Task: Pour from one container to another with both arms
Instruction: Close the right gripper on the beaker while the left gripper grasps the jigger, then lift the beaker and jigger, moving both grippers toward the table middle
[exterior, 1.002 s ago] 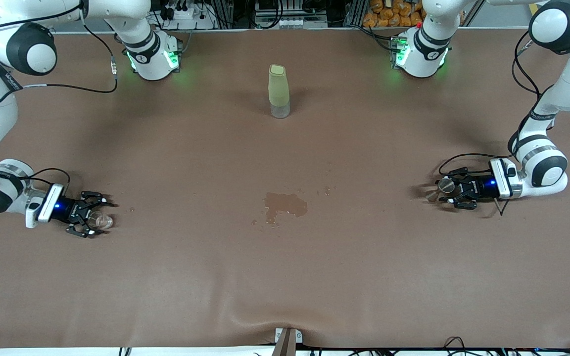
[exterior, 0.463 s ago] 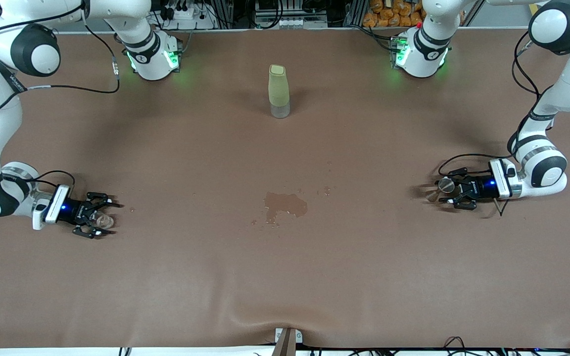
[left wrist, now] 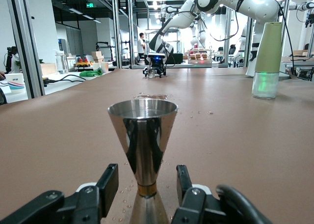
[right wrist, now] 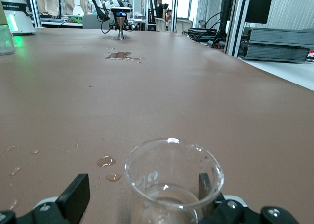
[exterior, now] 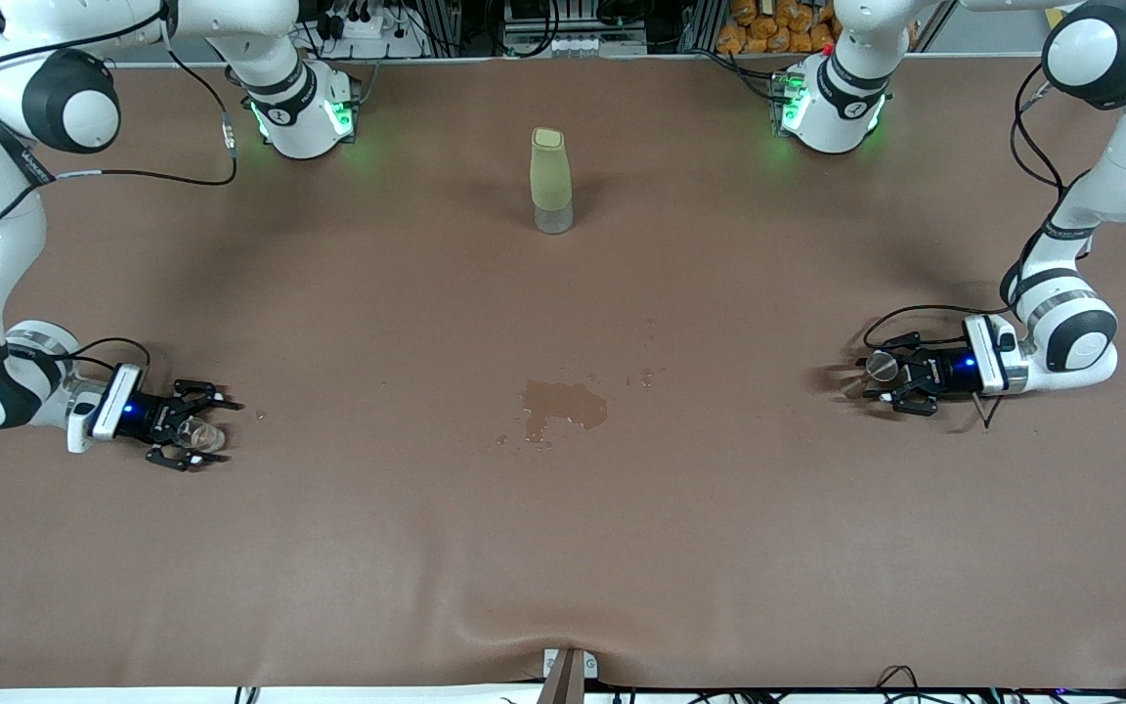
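Observation:
My right gripper is going to grab the clear glass cup's side (exterior: 885,374) next. That keeps the clear glass cup's open rim (exterior: 880,354) free for the pour.
The clear glass cup (exterior: 199,437) stands on the table near the right arm's end. My right gripper (exterior: 194,430) lies low around it, open. In the right wrist view the cup (right wrist: 171,184) sits between the fingers (right wrist: 77,194), with a gap on one side and the other finger seen through the glass. The steel jigger (exterior: 878,368) stands upright near the left arm's end. My left gripper (exterior: 884,383) brackets it, open. In the left wrist view the jigger (left wrist: 143,135) has a gap on each side to the fingers (left wrist: 109,182).
A tall pale-green bottle (exterior: 550,181) stands mid-table, close to the robots' bases. A wet spill (exterior: 563,403) darkens the brown table cover in the middle, with small droplets (right wrist: 105,161) beside the cup.
The right arm's wrist has slid a little toward the cup. The left gripper's fingers have drawn slightly closer around the jigger. Cup and jigger have not moved.

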You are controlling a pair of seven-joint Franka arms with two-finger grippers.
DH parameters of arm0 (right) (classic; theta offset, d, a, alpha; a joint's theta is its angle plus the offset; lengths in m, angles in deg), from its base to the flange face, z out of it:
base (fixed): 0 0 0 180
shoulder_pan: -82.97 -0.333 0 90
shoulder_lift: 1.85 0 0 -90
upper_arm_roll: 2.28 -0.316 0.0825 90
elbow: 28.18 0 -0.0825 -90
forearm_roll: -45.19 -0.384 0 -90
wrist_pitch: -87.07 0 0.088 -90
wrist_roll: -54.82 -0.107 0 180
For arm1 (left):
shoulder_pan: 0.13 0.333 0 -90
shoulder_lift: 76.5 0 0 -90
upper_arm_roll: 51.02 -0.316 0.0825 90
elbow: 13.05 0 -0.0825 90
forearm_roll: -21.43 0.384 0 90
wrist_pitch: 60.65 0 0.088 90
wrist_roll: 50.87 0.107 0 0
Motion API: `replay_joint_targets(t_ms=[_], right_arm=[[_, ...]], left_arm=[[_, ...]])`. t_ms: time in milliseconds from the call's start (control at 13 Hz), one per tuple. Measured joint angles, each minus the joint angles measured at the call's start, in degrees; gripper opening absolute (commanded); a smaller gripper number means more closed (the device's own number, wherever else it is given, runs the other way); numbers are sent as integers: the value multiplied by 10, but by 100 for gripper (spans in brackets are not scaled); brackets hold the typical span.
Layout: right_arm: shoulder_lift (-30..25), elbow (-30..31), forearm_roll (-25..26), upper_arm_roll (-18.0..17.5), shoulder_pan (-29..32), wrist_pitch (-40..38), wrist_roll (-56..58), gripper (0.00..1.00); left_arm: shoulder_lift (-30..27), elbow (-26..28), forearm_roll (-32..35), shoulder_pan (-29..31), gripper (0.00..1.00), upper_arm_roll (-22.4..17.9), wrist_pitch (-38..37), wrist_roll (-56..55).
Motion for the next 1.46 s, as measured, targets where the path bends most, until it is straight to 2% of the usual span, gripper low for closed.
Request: replay_joint_targets(t_ms=[154,231,308,463,540,694,771,1002,1079,1156,1310,1388,1465], right_arm=[[1,0,-2,0,2,-1,0,100],[1,0,-2,0,4,-2,0,96],[1,0,-2,0,6,-2,0,85],[2,0,-2,0,9,-4,0,84],[2,0,-2,1,9,-6,-1,84],[2,0,-2,2,10,-7,-2,84],[2,0,-2,2,10,-7,-2,84],[2,0,-3,2,9,-7,-2,83],[2,0,-5,2,9,-7,-2,75],[2,0,-7,1,7,-7,-2,52],[3,0,-8,1,5,-8,-2,18],[3,0,-8,1,5,-9,-2,13],[3,0,-8,1,4,-8,-2,12]], left_arm=[[2,0,0,0,49,0,1,0],[2,0,-1,0,46,0,1,0],[3,0,-5,0,45,0,1,0],[3,0,-6,-2,39,0,1,0],[3,0,-7,-2,32,0,1,0],[3,0,-7,-2,5,0,1,0],[3,0,-7,-2,0,0,1,0],[4,0,-7,-2,0,0,2,0],[4,-1,-7,-2,0,0,2,-4],[4,-3,-7,-2,0,0,1,-15],[0,-13,-7,-2,0,0,0,-47],[-2,-22,-7,-2,0,0,0,-61],[-4,-34,-7,-2,0,2,-1,-79]])
